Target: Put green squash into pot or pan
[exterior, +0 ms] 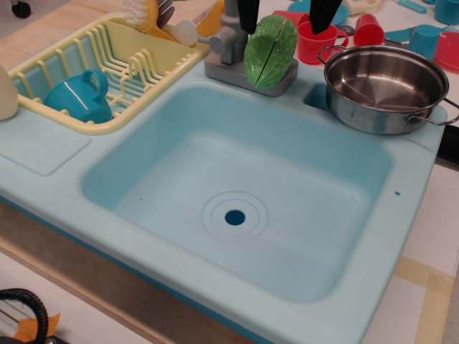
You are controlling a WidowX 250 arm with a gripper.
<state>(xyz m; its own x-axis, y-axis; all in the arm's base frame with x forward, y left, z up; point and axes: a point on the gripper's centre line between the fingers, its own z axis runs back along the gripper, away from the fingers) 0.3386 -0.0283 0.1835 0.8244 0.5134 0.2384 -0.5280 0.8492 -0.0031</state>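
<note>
The robot's gripper needs to grab the green squash by its bumpy sides next, so that it can put the squash into the steel pot.
The green squash stands tilted on the grey faucet base at the back rim of the sink. The steel pot sits empty on the sink's back right corner, just right of the squash. My gripper is at the top edge of the view, open, with one black finger above the squash's left side and the other to its upper right. The fingertips are level with the squash's top and do not hold it.
A blue toy sink basin fills the middle. A yellow dish rack with a teal cup is at the back left. Red cups and teal dishes stand behind the pot.
</note>
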